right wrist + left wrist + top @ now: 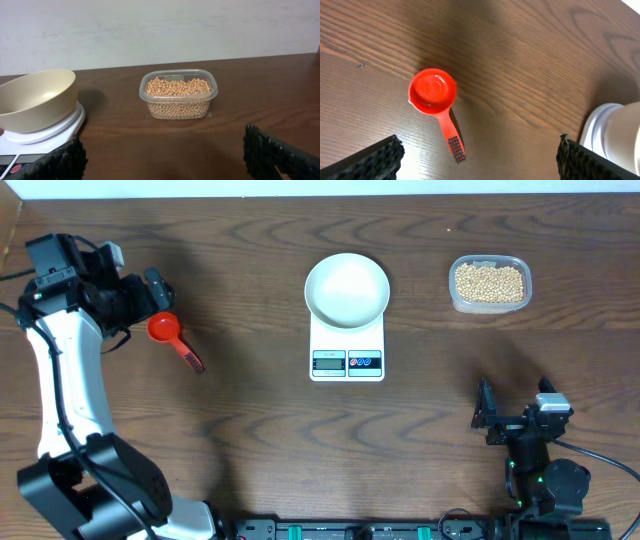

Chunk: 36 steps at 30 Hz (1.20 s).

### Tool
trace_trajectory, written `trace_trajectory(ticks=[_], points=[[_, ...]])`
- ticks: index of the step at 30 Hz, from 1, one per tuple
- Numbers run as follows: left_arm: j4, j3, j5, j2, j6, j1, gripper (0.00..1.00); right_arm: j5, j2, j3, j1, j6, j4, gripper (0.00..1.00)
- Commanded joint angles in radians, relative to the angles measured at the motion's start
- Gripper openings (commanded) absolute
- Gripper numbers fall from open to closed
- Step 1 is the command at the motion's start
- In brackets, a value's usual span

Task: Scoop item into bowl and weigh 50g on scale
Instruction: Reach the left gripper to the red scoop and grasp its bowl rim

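Note:
My left gripper grabs the red measuring scoop by its cup rim [163, 327] [433, 92] next, since the handle then stays free to hand over for scooping.
The white bowl [347, 288] sits empty on the white scale [347, 362] at mid-table. The beige beans [490, 282] fill a clear plastic tub [455, 298] to the right. A red measuring scoop [165, 329] lies on the table at the left. My left gripper [146, 304] hovers open just above and left of it. In the left wrist view the scoop [432, 90] lies ahead of the open left gripper [480, 160], untouched. My right gripper [513, 408] is open near the front right. In the right wrist view the right gripper [165, 157] faces the beans [177, 89], with the bowl [37, 100] and the scale [50, 132] to the left.
The table is dark wood [250, 430]. A pale wall [160, 30] stands behind its far edge. The tub [178, 107] stands apart from the scale, with bare wood between them. The right arm's base [545, 485] sits at the front right edge.

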Motion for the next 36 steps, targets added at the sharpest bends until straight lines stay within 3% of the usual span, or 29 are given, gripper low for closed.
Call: trace_trajectory(ticks=[1, 4, 5, 10, 23, 36], points=[[0.019, 0.020, -0.043, 0.052, 0.009, 0.007, 1.00, 0.005, -0.006, -0.005, 0.006, -0.005, 0.000, 0.99], [0.022, 0.020, -0.100, 0.105, 0.005, 0.007, 0.99, 0.005, -0.006, -0.005, 0.006, -0.005, 0.000, 0.99], [0.023, 0.020, -0.114, 0.121, 0.004, 0.007, 0.91, 0.005, -0.006, -0.005, 0.006, -0.005, 0.000, 0.99], [0.035, 0.020, -0.201, 0.212, -0.035, 0.007, 0.75, 0.005, -0.006, -0.005, 0.006, -0.005, 0.000, 0.99], [0.113, 0.020, -0.228, 0.360, -0.055, 0.005, 0.62, 0.005, -0.006, -0.005, 0.006, -0.005, 0.000, 0.99], [0.154, 0.013, -0.228, 0.412, -0.055, 0.005, 0.41, 0.005, -0.006, -0.005, 0.006, -0.005, 0.000, 0.99]])
